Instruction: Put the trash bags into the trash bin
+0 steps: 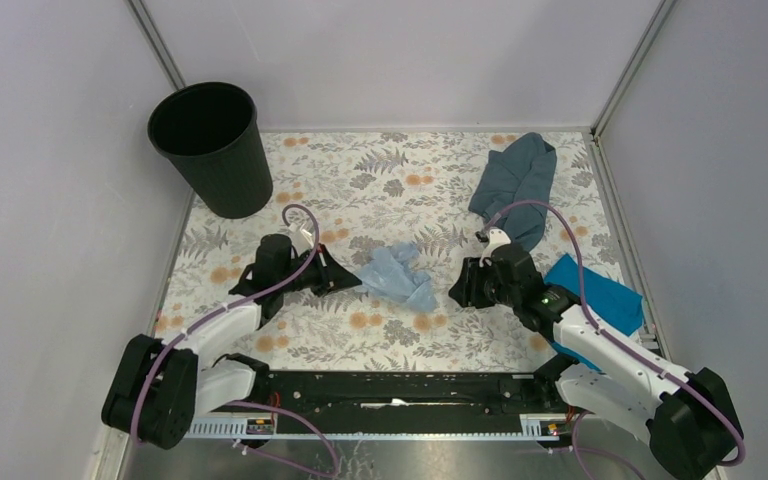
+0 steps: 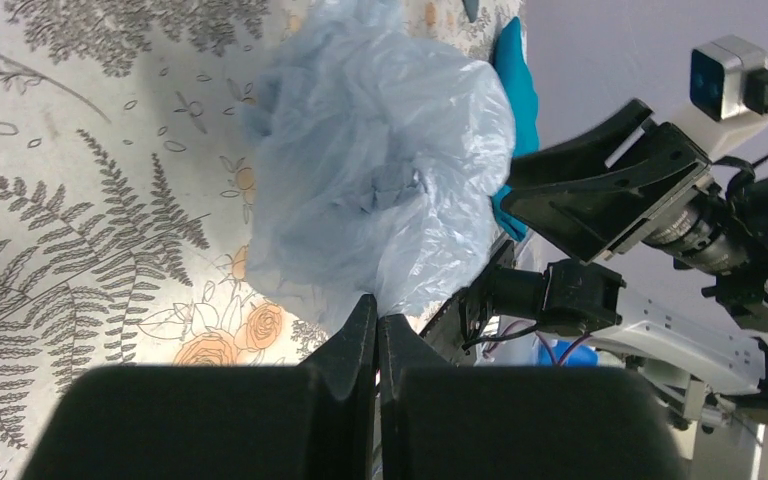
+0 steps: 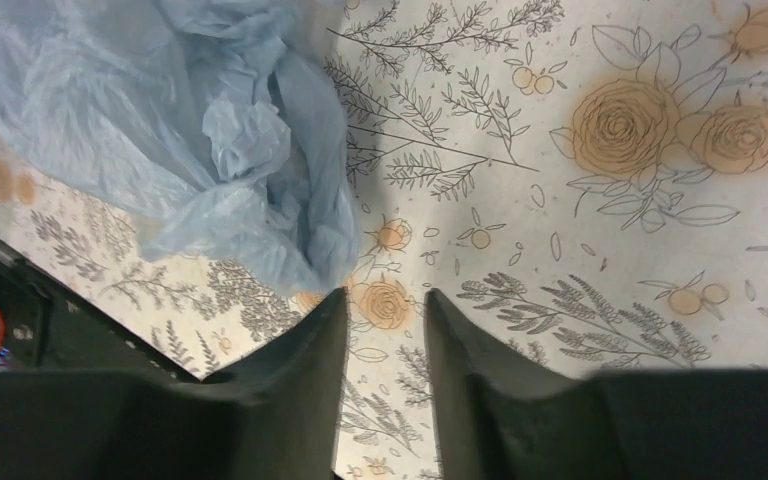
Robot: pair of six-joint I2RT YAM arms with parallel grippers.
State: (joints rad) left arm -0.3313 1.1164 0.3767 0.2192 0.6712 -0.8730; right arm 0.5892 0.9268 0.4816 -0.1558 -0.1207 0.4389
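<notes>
The bag needs to get into the trash bin (image 1: 208, 147), so my right gripper will grab it next by its loose crumpled corner (image 1: 428, 299).
The trash bag (image 1: 400, 276), pale light-blue and crumpled, lies on the floral table mid-way between the arms. My left gripper (image 1: 348, 280) is at its left edge, and in the left wrist view (image 2: 377, 308) the jaws are shut with the bag (image 2: 380, 170) tapering into the tips. My right gripper (image 1: 457, 293) sits just right of the bag, low over the table. In the right wrist view (image 3: 385, 292) it is open and empty, with the bag (image 3: 210, 140) up and left of its left finger. The round black trash bin (image 1: 208, 147) stands upright at the far left corner.
A dull grey-blue cloth (image 1: 516, 185) lies at the far right. A bright blue cloth (image 1: 605, 298) lies under the right arm, and also shows in the left wrist view (image 2: 518, 95). Walls enclose the table on the left, back and right.
</notes>
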